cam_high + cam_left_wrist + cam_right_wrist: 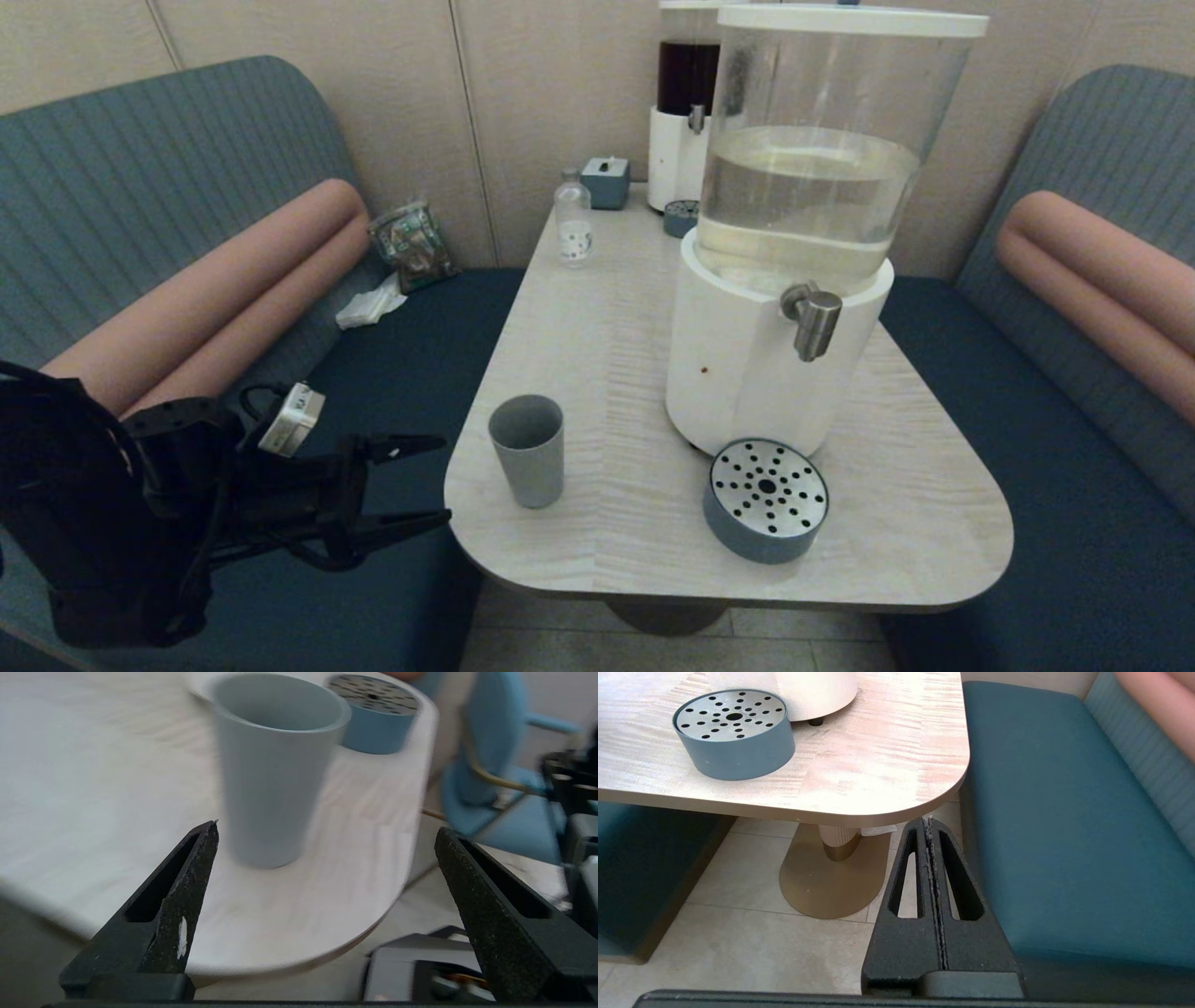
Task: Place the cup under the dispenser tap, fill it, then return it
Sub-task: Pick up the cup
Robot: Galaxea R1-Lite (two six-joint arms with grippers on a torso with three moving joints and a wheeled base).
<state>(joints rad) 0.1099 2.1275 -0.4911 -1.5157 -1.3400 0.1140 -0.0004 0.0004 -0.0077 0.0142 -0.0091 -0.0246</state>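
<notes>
The cup's opening needs to stay free under the dispenser tap (814, 320), so my left gripper should next grab the grey-blue cup by its tapered body (533, 472).
The grey-blue cup (527, 450) stands upright and empty on the table near its front left corner, also seen close up as the cup (275, 765) in the left wrist view. My left gripper (439, 478) is open just off the table's left edge, pointing at the cup and a short way from it; in its wrist view the left gripper (327, 830) has nothing between its fingers. The steel dispenser tap (814, 320) juts from the big white-based dispenser (747, 373), above and behind the round drip tray (767, 497). My right gripper (928, 822) is shut and empty, parked low beside the table's front right corner.
A small clear bottle (572, 222), a grey-blue box (606, 181) and a dark-liquid dispenser (683, 112) stand at the table's back. Blue bench seats flank the table (616, 317). A snack bag (411, 245) and a crumpled tissue (371, 306) lie on the left bench.
</notes>
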